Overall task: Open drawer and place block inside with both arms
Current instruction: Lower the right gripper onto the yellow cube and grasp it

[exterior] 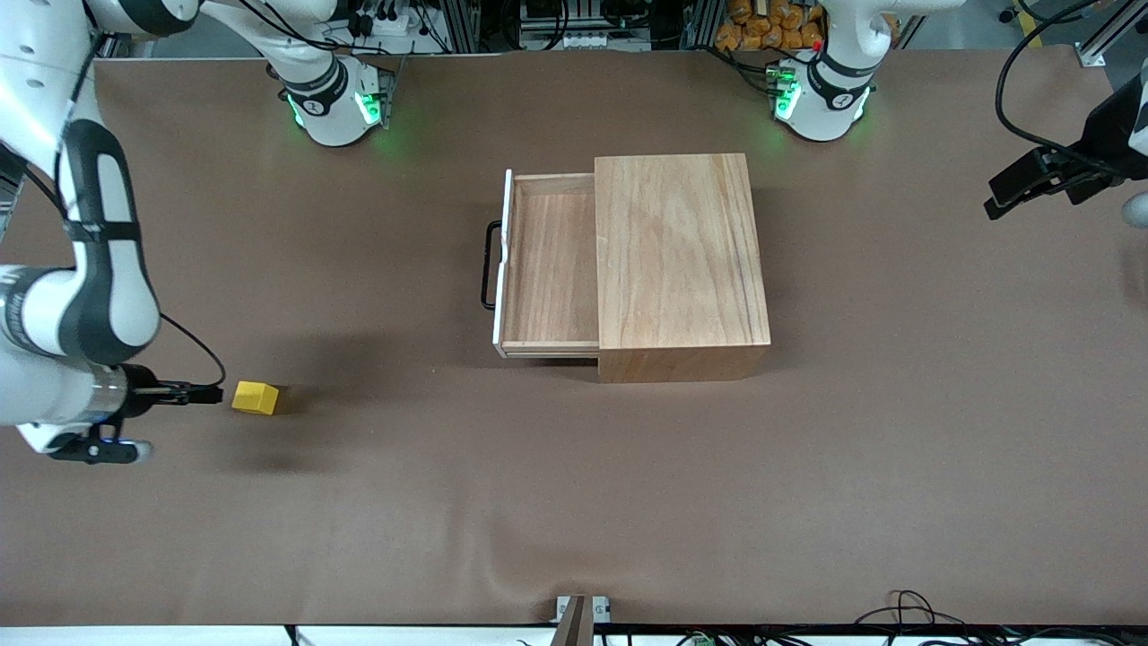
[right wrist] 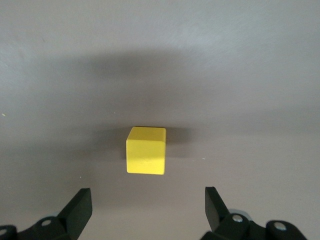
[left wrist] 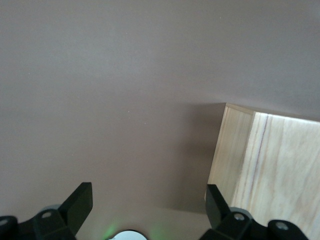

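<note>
I need to put the yellow block inside the open drawer point(exterior: 549, 262), so next I should grip the block by its opposite sides with my right gripper.
The drawer point(exterior: 549, 262) is pulled out of the wooden cabinet point(exterior: 682, 260), and its tray is bare; its black wire handle point(exterior: 489, 266) faces the right arm's end of the table. The yellow block point(exterior: 255, 397) lies on the table toward that end, nearer to the front camera than the drawer. My right gripper point(exterior: 213, 393) is high above the block and open; in the right wrist view the block point(right wrist: 146, 150) sits just ahead of the right gripper point(right wrist: 147, 200). My left gripper point(exterior: 1013, 193) hangs open over the table at the left arm's end, and waits. In its wrist view the left gripper point(left wrist: 148, 200) looks down past a corner of the cabinet point(left wrist: 265, 160).
A brown mat point(exterior: 574, 502) covers the whole table. The two arm bases point(exterior: 336, 103) with green lights stand along the table's edge farthest from the front camera. Cables point(exterior: 915, 610) lie at the edge nearest that camera.
</note>
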